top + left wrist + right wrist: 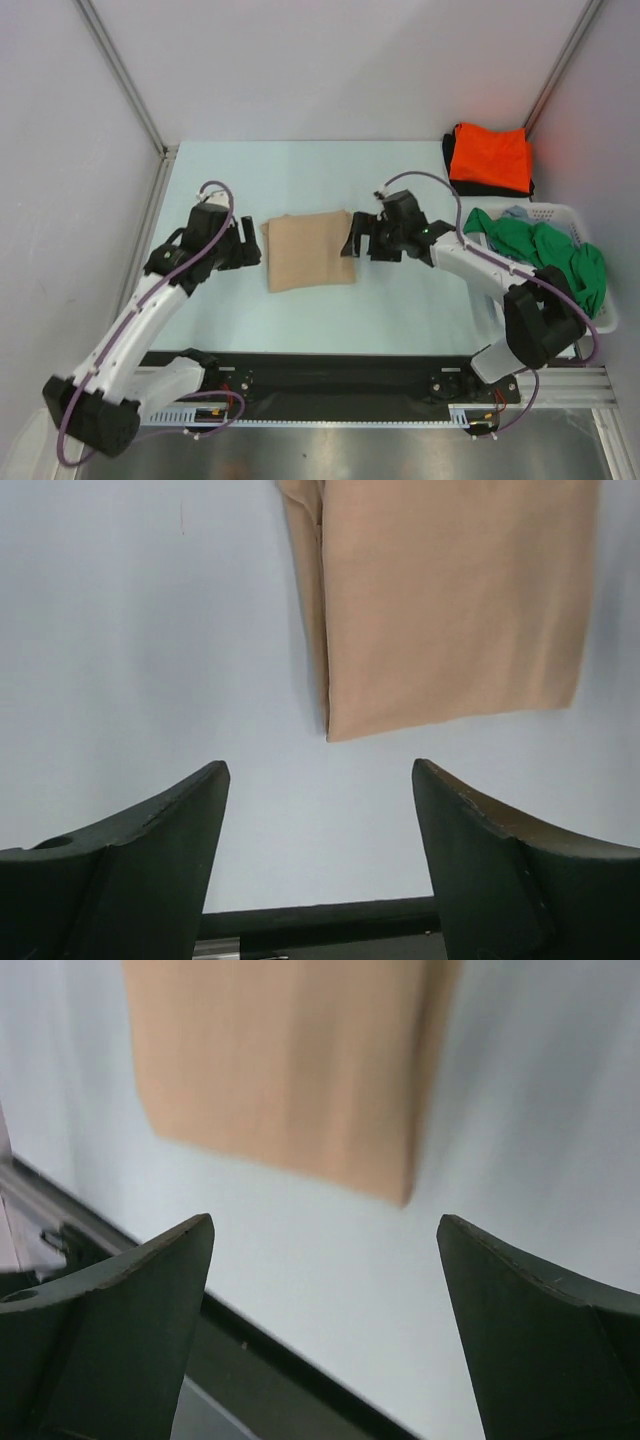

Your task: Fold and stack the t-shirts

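Observation:
The folded tan t-shirt's basket-side edge (349, 231), toward the back, needs to be grabbed next by my right gripper, so the shirt can be stacked on the orange t-shirt (490, 157).
The tan t-shirt (308, 250) lies folded into a flat rectangle in the middle of the table. It also shows in the left wrist view (450, 600) and the right wrist view (285, 1065). My left gripper (248, 243) is open and empty just left of it. My right gripper (358, 238) is open and empty at its right edge. The orange t-shirt (490, 157) lies folded on the black t-shirt (449, 160) at the back right. The green t-shirt (545, 250) and a bit of the grey-blue t-shirt (514, 212) lie in the basket.
The white plastic laundry basket (604, 316) stands at the right edge of the table, next to my right arm. A black rail (330, 375) runs along the near edge. Walls close in the left, back and right sides.

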You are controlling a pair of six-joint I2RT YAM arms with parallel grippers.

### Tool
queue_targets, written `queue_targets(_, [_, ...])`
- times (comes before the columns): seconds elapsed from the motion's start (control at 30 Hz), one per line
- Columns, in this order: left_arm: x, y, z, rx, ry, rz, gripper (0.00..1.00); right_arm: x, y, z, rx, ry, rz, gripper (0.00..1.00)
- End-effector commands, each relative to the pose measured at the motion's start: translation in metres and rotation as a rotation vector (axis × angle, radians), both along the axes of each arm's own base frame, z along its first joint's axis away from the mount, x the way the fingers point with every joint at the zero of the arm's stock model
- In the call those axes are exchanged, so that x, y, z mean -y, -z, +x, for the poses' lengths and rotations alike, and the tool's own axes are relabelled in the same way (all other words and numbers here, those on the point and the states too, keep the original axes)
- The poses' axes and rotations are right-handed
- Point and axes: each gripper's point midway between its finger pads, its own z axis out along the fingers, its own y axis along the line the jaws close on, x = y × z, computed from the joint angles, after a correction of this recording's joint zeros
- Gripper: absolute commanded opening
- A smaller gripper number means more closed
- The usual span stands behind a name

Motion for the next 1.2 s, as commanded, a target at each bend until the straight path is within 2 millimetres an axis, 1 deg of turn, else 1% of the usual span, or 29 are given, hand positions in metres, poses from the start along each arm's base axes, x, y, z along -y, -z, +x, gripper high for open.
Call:
queue_targets(0.0, [0.001, 0.002, -0.017, 0.052, 0.058, -0.033, 0.80, 0.022, 0.001, 0.047, 0.070, 0.016, -0.006, 0.99])
queue_targets(0.03, [-0.001, 0.003, -0.018, 0.066, 0.055, -0.036, 0.80, 0.028, -0.005, 0.071, 0.104, 0.045, 0.017, 1.00])
queue_targets(0.07, [-0.003, 0.008, -0.023, 0.072, 0.048, -0.040, 0.80, 0.027, 0.016, 0.080, 0.067, 0.031, 0.006, 1.00])
queue_targets(0.1, [-0.006, 0.009, -0.022, 0.089, 0.023, -0.038, 0.80, 0.025, 0.021, 0.089, 0.062, 0.025, 0.010, 1.00])
queue_targets(0.13, [-0.005, 0.009, -0.023, 0.093, 0.027, -0.048, 0.80, 0.020, 0.016, 0.110, 0.093, 0.019, 0.026, 1.00])
queue_targets(0.17, [-0.005, 0.003, -0.024, 0.119, 0.040, -0.055, 0.80, 0.021, 0.040, 0.118, 0.051, 0.008, 0.009, 1.00])
queue_targets(0.2, [-0.005, 0.000, -0.023, 0.133, 0.040, -0.052, 0.80, 0.019, 0.051, 0.125, 0.033, 0.004, 0.005, 1.00])
queue_targets(0.23, [-0.006, -0.002, -0.021, 0.148, 0.035, -0.050, 0.80, 0.013, 0.046, 0.141, 0.055, -0.004, 0.024, 1.00])
queue_targets(0.27, [-0.008, -0.003, -0.022, 0.154, 0.028, -0.047, 0.80, 0.008, 0.052, 0.143, 0.038, -0.020, 0.043, 1.00])
queue_targets(0.3, [-0.008, -0.003, -0.022, 0.157, 0.028, -0.049, 0.80, 0.004, 0.071, 0.146, 0.007, -0.030, 0.044, 1.00])
queue_targets(0.33, [-0.007, -0.002, -0.022, 0.152, 0.033, -0.049, 0.80, 0.000, 0.072, 0.153, 0.013, -0.033, 0.060, 1.00])
queue_targets(0.37, [-0.007, -0.001, -0.022, 0.150, 0.034, -0.049, 0.80, -0.004, 0.076, 0.154, 0.001, -0.038, 0.075, 1.00])
queue_targets(0.4, [-0.007, -0.001, -0.022, 0.150, 0.034, -0.049, 0.80, -0.007, 0.086, 0.157, -0.012, -0.030, 0.081, 1.00])
queue_targets(0.47, [-0.007, 0.001, -0.020, 0.144, 0.030, -0.044, 0.80, -0.009, 0.093, 0.162, -0.019, -0.022, 0.088, 1.00])
queue_targets(0.5, [-0.007, 0.002, -0.020, 0.139, 0.030, -0.043, 0.80, -0.010, 0.104, 0.162, -0.036, -0.013, 0.081, 1.00])
queue_targets(0.6, [-0.006, 0.002, -0.020, 0.138, 0.034, -0.045, 0.79, -0.007, 0.117, 0.167, -0.046, 0.010, 0.059, 0.99])
queue_targets(0.63, [-0.006, 0.002, -0.021, 0.140, 0.034, -0.045, 0.79, -0.006, 0.126, 0.166, -0.057, 0.015, 0.045, 0.96])
queue_targets(0.7, [-0.006, 0.002, -0.020, 0.143, 0.035, -0.045, 0.79, -0.005, 0.137, 0.162, -0.076, 0.018, 0.028, 0.94])
queue_targets(0.73, [-0.006, 0.002, -0.020, 0.141, 0.036, -0.046, 0.79, -0.005, 0.145, 0.160, -0.086, 0.012, 0.021, 0.91])
queue_targets(0.8, [-0.006, 0.003, -0.020, 0.139, 0.038, -0.046, 0.79, -0.007, 0.147, 0.157, -0.097, 0.000, 0.018, 0.87])
queue_targets(0.83, [-0.006, 0.005, -0.019, 0.132, 0.036, -0.043, 0.79, -0.009, 0.148, 0.155, -0.095, -0.011, 0.017, 0.82])
queue_targets(0.9, [-0.007, 0.005, -0.018, 0.128, 0.035, -0.044, 0.79, -0.012, 0.146, 0.152, -0.093, -0.024, 0.023, 0.78])
queue_targets(0.97, [-0.008, 0.006, -0.018, 0.123, 0.031, -0.044, 0.79, -0.018, 0.142, 0.149, -0.084, -0.048, 0.038, 0.75])
queue_targets(1.03, [-0.009, 0.006, -0.017, 0.127, 0.025, -0.047, 0.79, -0.019, 0.141, 0.143, -0.098, -0.064, 0.056, 0.73])
queue_targets(1.1, [-0.010, 0.005, -0.017, 0.130, 0.024, -0.051, 0.79, -0.022, 0.133, 0.143, -0.076, -0.074, 0.087, 0.72])
queue_targets(1.13, [-0.011, 0.004, -0.016, 0.133, 0.021, -0.052, 0.79, -0.023, 0.133, 0.138, -0.088, -0.086, 0.106, 0.70])
queue_targets(1.17, [-0.011, 0.004, -0.016, 0.133, 0.021, -0.052, 0.79, -0.025, 0.129, 0.138, -0.077, -0.097, 0.121, 0.68])
